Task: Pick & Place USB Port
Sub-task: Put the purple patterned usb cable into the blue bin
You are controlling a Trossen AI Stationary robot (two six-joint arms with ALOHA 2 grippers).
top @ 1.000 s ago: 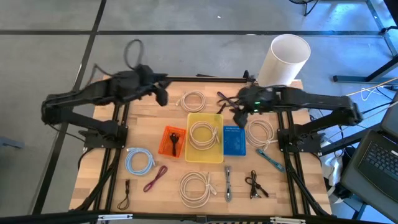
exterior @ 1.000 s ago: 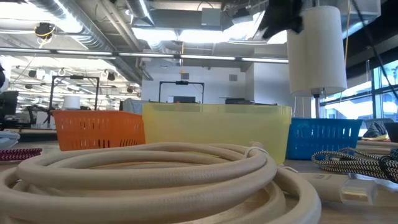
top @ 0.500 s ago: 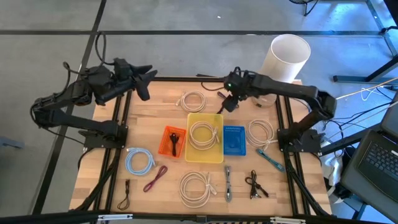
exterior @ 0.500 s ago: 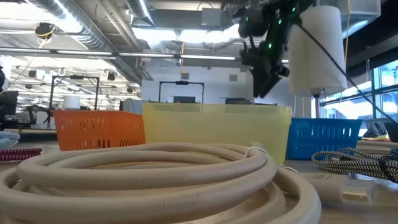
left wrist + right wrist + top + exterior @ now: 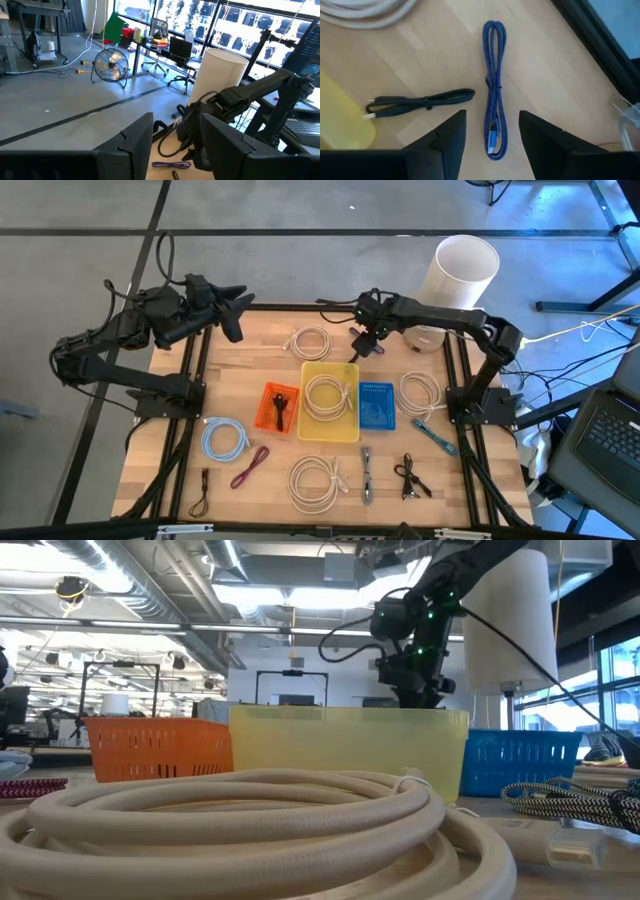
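Observation:
My right gripper next grabs the braided bundle between its tie and plug end to place the USB cable in the blue bin.
A blue braided USB cable, bundled into a long loop, lies flat on the wooden table near its far edge. A bundled black cable lies beside it. My right gripper points steeply down over the blue cable's plug end, open, one finger to each side of it. It is over the far middle of the table, and in the low view its fingertips are hidden behind the yellow bin. My left gripper waits raised over the far left corner, open and holding nothing.
Orange, yellow and blue bins stand in a row mid-table; the yellow one holds a white coil. More coils and small cables lie around. A white cylinder stands at the far right.
My right gripper has swung from over the blue bin toward the table's far edge and left. It has come down and tipped to point steeply downward over the blue cable. My left gripper drew back toward the far left corner and rose a little, then kept still.

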